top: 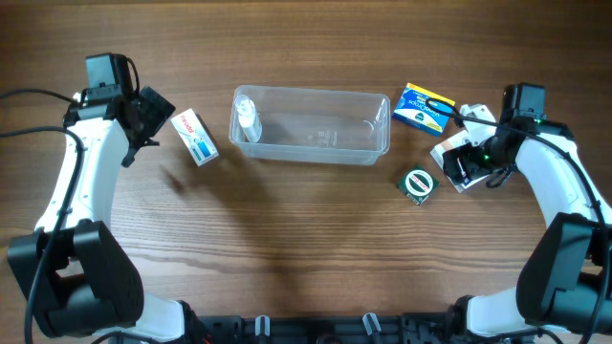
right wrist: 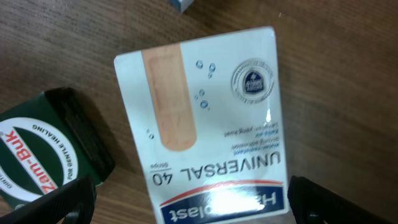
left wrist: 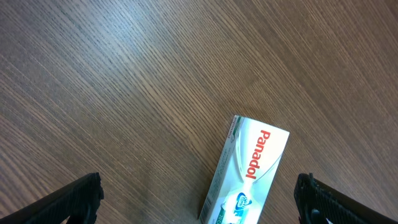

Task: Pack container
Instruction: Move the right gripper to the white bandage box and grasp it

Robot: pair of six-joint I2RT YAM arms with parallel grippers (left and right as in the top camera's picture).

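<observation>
The right gripper isn't ready to close on the plaster box yet: its fingers are above the broad top side of the plaster box [right wrist: 208, 133] and should go lower first.
The clear plastic container [top: 316, 92] stands at the table's middle, with a small white bottle [top: 249, 120] inside its left end. A white Panadol box [top: 195, 138] lies left of it. My left gripper [top: 153, 119] is open above that box's left side; in the left wrist view the Panadol box [left wrist: 249, 174] lies between the spread fingers [left wrist: 198, 194]. My right gripper [top: 464, 162] is open over a white plaster box [top: 446, 151]; in the right wrist view the plaster box [right wrist: 205, 118] lies between the fingers [right wrist: 189, 194], not gripped.
A blue box [top: 424, 106] lies just right of the container. A green Zam-Buk box [top: 418, 184] lies in front of it, close to the plaster box, and shows in the right wrist view [right wrist: 37, 149] beside the left finger.
</observation>
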